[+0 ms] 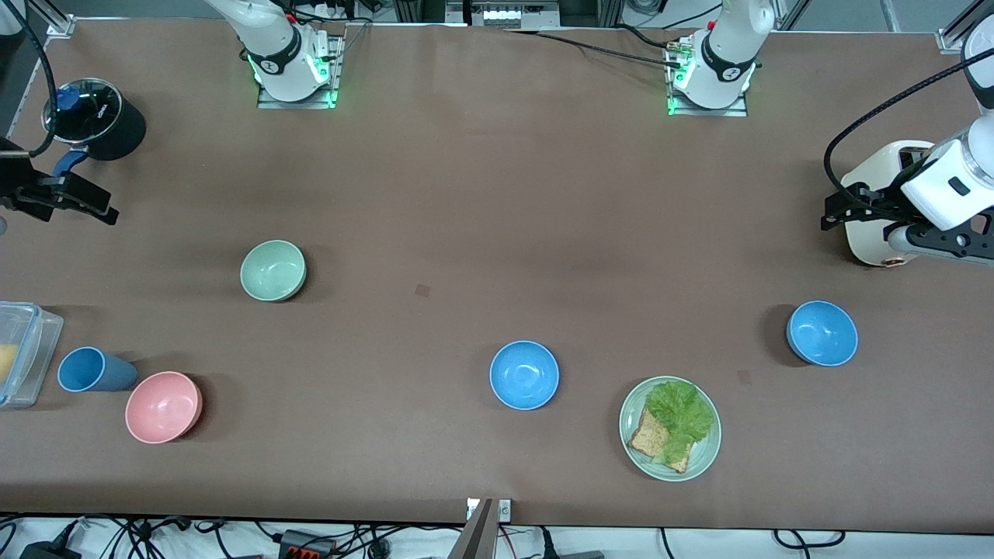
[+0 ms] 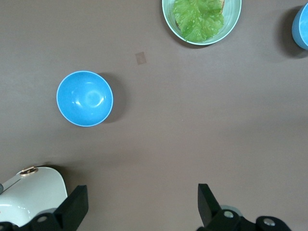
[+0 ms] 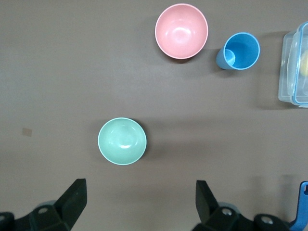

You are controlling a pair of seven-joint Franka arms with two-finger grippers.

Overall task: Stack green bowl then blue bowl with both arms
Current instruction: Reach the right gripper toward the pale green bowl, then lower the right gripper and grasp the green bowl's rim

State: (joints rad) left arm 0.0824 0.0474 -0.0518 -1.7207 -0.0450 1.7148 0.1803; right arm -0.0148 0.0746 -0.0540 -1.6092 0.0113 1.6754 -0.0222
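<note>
Next, my right gripper grabs the pale mint-green bowl (image 1: 272,275) by its rim (image 1: 272,241) to start the stack.
The pale mint-green bowl (image 1: 272,269) stands upright and empty toward the right arm's end of the table; it also shows in the right wrist view (image 3: 121,141). Two sky-blue bowls stand apart: one mid-table (image 1: 524,375), one toward the left arm's end (image 1: 822,333). The left wrist view shows the latter (image 2: 84,98) and the edge of the other (image 2: 302,26). My right gripper (image 1: 97,206) (image 3: 140,204) is open and empty, up over the table's edge by a black pot. My left gripper (image 1: 835,210) (image 2: 143,207) is open and empty, up beside a white appliance.
A green plate (image 1: 703,458) with lettuce and bread lies between the blue bowls, nearer the front camera. A pink bowl (image 1: 164,406), a darker blue cup (image 1: 93,369) and a clear container (image 1: 19,353) sit at the right arm's end. The black pot (image 1: 93,116) and the white appliance (image 1: 881,206) stand at the ends.
</note>
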